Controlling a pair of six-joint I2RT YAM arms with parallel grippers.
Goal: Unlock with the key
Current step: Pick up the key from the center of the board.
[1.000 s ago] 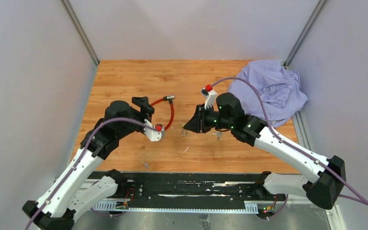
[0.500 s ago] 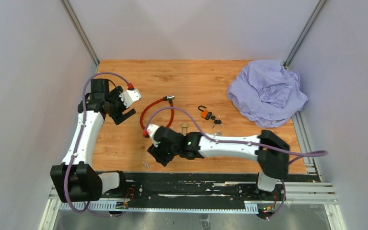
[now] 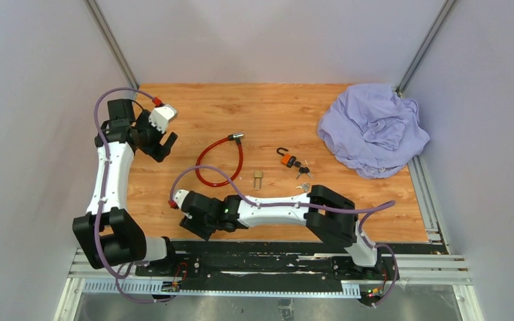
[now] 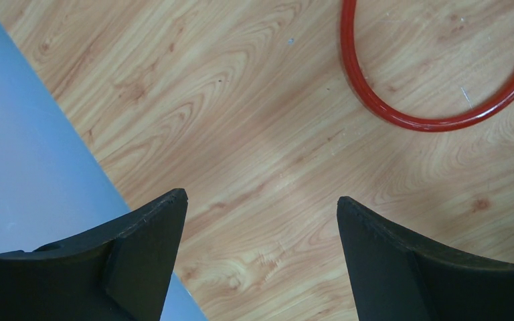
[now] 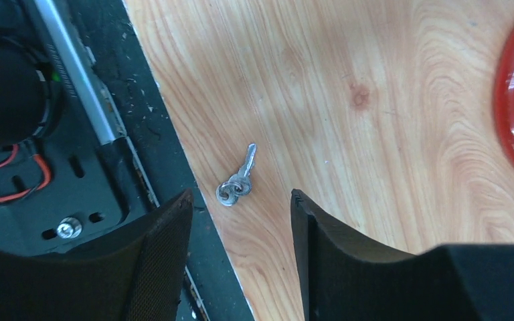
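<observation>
My right gripper's fingers stop above the key in the right wrist view, so the gripper comes down to the key next, before it closes on the key.
A small silver key on a ring (image 5: 237,184) lies on the wooden table by its front edge. My right gripper (image 5: 241,195) is open just above it, one finger on each side; in the top view the gripper (image 3: 197,231) hides the key. A red cable lock (image 3: 221,160) lies looped mid-table, with a brass padlock (image 3: 258,179) to its right. An orange padlock (image 3: 284,159) with a bunch of keys (image 3: 301,168) lies further right. My left gripper (image 3: 164,144) is open and empty at the far left, with part of the red cable (image 4: 435,124) ahead of it.
A crumpled purple cloth (image 3: 375,127) lies at the back right. Grey walls (image 4: 27,167) close in the table, one close beside the left gripper. The black mounting rail (image 5: 73,167) runs along the front edge right beside the small key.
My right gripper has moved left and toward the front edge, over the small key. My left gripper has pulled a little further back and left.
</observation>
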